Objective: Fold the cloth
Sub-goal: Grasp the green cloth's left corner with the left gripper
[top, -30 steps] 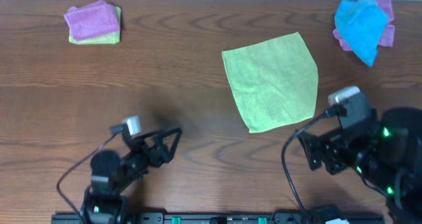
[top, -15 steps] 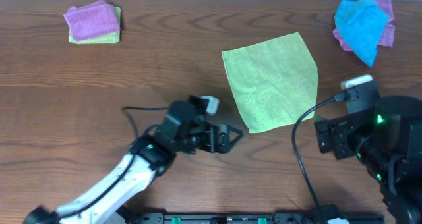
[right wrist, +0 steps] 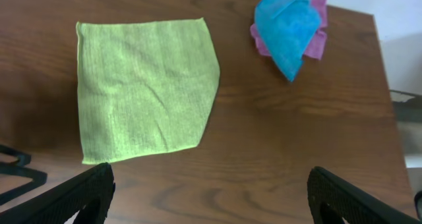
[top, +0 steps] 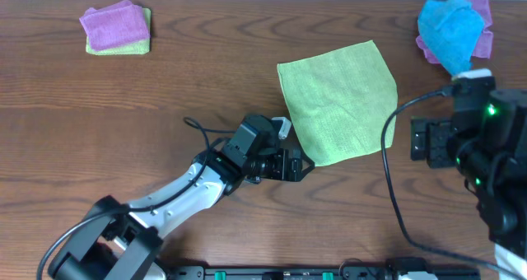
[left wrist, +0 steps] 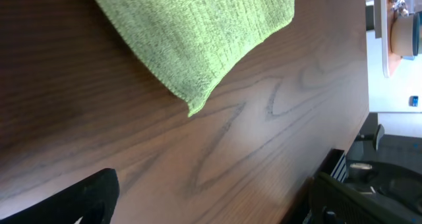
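My left gripper grips the lime yellow-green cloth (top: 339,101) by the cloth's near corner beside this gripper next. Then it draws the cloth across the table for folding.
The lime yellow-green cloth (top: 339,101) lies flat and unfolded on the wooden table, right of centre. It also shows in the left wrist view (left wrist: 198,36) and the right wrist view (right wrist: 145,89). My left gripper (top: 298,166) is open and empty, its fingertips just short of the cloth's near-left corner (left wrist: 191,111). My right gripper (right wrist: 211,197) is open and empty, held above the table to the right of the cloth; in the overhead view only its wrist (top: 461,140) shows clearly.
A purple cloth folded on a paler green one (top: 115,27) sits at the far left. A bright blue cloth over a purple one (top: 453,33) lies at the far right, also in the right wrist view (right wrist: 287,29). Table edge is close on the right.
My left arm has reached far right across the table to the cloth's near corner. My right arm has moved outward toward the right edge. The cloth has not moved.
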Available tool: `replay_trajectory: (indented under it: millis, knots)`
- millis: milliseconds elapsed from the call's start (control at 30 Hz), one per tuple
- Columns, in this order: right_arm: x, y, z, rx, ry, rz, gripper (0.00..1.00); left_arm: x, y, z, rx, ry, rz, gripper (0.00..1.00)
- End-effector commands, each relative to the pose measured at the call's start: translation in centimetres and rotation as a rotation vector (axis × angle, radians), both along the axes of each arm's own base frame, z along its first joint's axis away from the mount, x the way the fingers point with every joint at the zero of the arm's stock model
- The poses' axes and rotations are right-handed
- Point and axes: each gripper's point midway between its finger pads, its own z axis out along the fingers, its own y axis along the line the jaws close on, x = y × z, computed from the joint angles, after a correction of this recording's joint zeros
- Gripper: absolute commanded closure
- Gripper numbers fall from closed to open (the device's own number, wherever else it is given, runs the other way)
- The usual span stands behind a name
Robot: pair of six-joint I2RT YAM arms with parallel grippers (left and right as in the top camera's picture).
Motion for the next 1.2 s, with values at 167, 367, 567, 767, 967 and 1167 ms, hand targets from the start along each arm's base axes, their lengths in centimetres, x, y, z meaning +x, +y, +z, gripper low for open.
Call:
replay_trajectory:
  millis: [167, 367, 567, 767, 967, 1167]
  knots:
    - [1.3, 0.0, -0.4, 0.026, 0.007, -0.014, 0.08, 0.5, -1.5, -1.0, 0.002, 0.029, -0.025, 0.05]
    - [1.4, -0.2, -0.3, 0.026, -0.001, -0.023, 0.07, 1.4, -2.4, -1.4, -0.01, 0.046, -0.01, 0.06]
    - [1.5, -0.3, -0.2, 0.023, -0.005, -0.025, 0.07, 2.0, -3.4, -2.0, -0.02, 0.095, -0.006, 0.06]
    - [1.7, -0.3, 0.0, 0.019, -0.015, -0.024, 0.07, 1.9, -3.9, -3.2, -0.024, 0.168, 0.01, 0.09]
    - [2.0, -0.4, 0.1, 0.018, -0.023, -0.025, 0.09, 1.8, -4.1, -4.1, -0.016, 0.203, 0.028, 0.13]
    - [2.6, -0.3, -0.5, 0.018, -0.002, -0.025, 0.11, 2.2, -4.4, -4.2, -0.031, 0.214, 0.053, 0.15]
